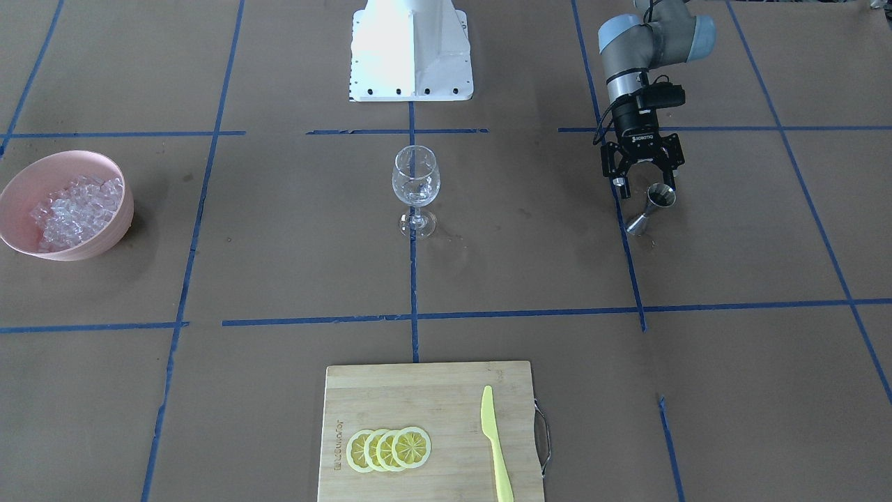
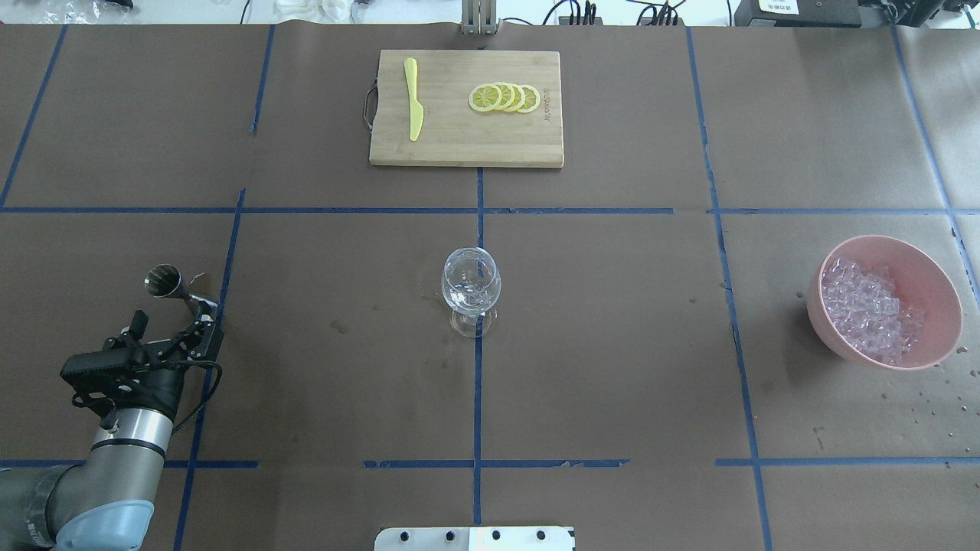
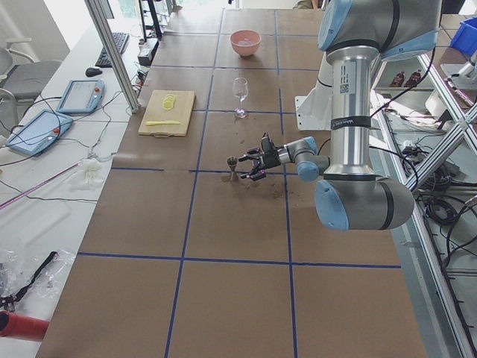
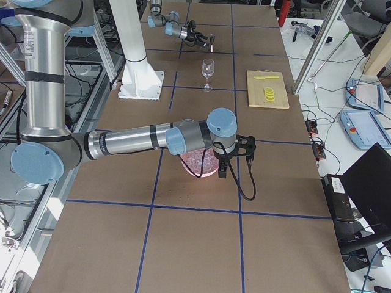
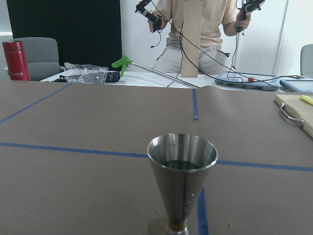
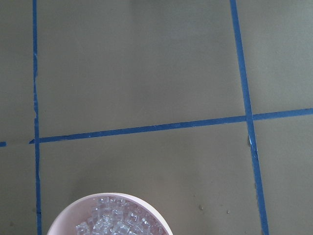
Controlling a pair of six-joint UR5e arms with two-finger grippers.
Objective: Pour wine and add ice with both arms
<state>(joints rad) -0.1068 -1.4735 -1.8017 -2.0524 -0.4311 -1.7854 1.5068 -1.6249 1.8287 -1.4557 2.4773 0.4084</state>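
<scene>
My left gripper grabs the steel jigger by its narrow middle next, to pour wine into the glass.
A steel jigger stands upright on the table, and a dark surface shows inside its cup in the left wrist view. My left gripper is open and empty, low, just behind the jigger and not touching it; it also shows in the overhead view. A clear wine glass stands at the table's centre. The ice lies heaped in a pink bowl. My right gripper hangs out to the side of that bowl; it is open. Its wrist view shows the bowl rim and ice below.
A wooden cutting board holds lemon slices and a yellow knife at the far edge. The white pedestal stands at the robot's side. Blue tape lines cross the brown table.
</scene>
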